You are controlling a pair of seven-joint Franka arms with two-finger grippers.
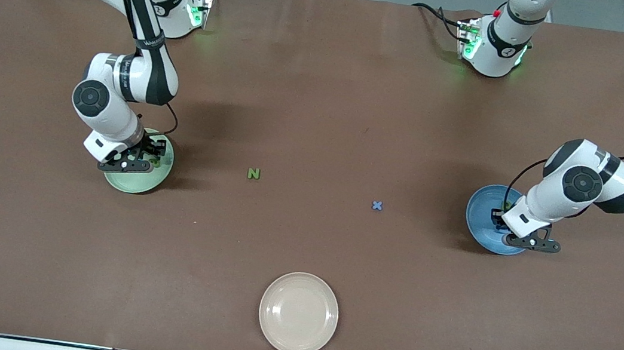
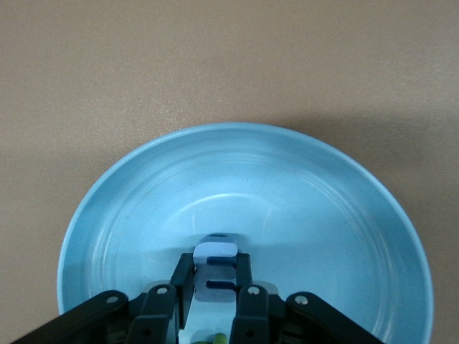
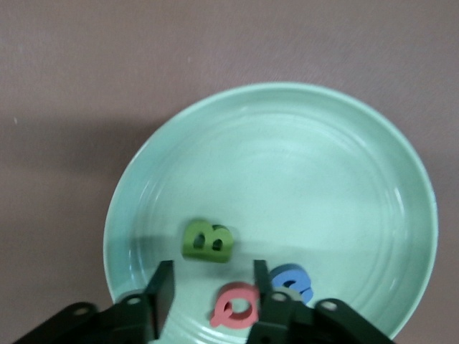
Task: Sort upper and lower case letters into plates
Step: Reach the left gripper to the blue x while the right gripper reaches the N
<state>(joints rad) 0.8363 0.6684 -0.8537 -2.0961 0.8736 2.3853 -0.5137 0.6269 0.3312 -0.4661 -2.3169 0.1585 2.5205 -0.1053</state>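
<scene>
The pale blue m (image 2: pixel 215 266) is low inside the blue plate's rim (image 2: pixel 301 236) in the left wrist view. My left gripper should open now.
My right gripper (image 3: pixel 211 287) hangs low over the mint green plate (image 3: pixel 301 179), open, with nothing between its fingers. On that plate lie a green B (image 3: pixel 208 241), a pink letter (image 3: pixel 237 307) and a blue letter (image 3: pixel 292 283). My left gripper (image 2: pixel 214 266) is down in the bright blue plate (image 2: pixel 287 201), shut on a pale blue m (image 2: pixel 215 252). A bit of a green letter (image 2: pixel 215 338) shows under it. On the table between the plates lie a green N (image 1: pixel 253 174) and a blue x (image 1: pixel 377 206). In the front view, both arms hide most of what lies on the plates.
A cream-white plate (image 1: pixel 298 313) stands bare at the table's edge nearest the front camera. The mint plate (image 1: pixel 133 181) is toward the right arm's end, the blue plate (image 1: pixel 482 212) toward the left arm's end.
</scene>
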